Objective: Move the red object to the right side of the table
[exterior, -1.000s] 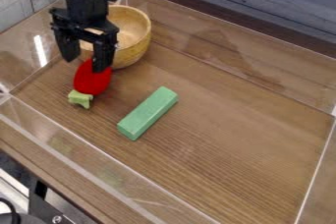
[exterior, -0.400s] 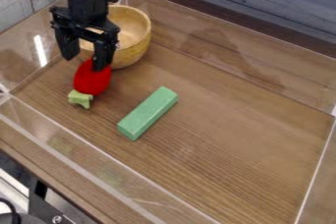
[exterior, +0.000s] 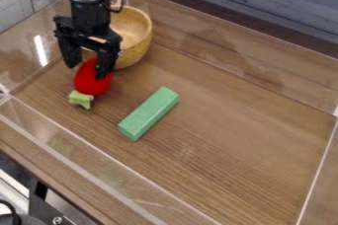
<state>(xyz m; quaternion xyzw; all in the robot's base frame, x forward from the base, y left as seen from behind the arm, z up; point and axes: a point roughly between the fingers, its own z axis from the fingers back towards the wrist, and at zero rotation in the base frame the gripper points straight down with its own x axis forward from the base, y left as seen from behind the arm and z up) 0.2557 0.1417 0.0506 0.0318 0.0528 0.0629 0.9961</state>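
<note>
The robot's gripper will next bring the red object to the table's right side, and for that it will grab the red object's rounded upper part (exterior: 97, 69).
The red object (exterior: 93, 81), a small rounded toy fruit with a light green leafy end at its lower left, lies on the table (exterior: 238, 120) at the left, just in front of a wooden bowl. My gripper (exterior: 87, 61) points straight down right over it, open, one finger on each side of the fruit's upper part. The fingertips stand low around the fruit; I cannot tell whether they touch it.
A wooden bowl (exterior: 136, 30) stands behind the gripper at the back left. A flat green rectangular block (exterior: 148, 112) lies diagonally near the middle. Low clear acrylic walls (exterior: 40, 130) border the tabletop.
The gripper has sunk slightly toward the red fruit and stays open. The fruit, bowl and block lie where they were.
</note>
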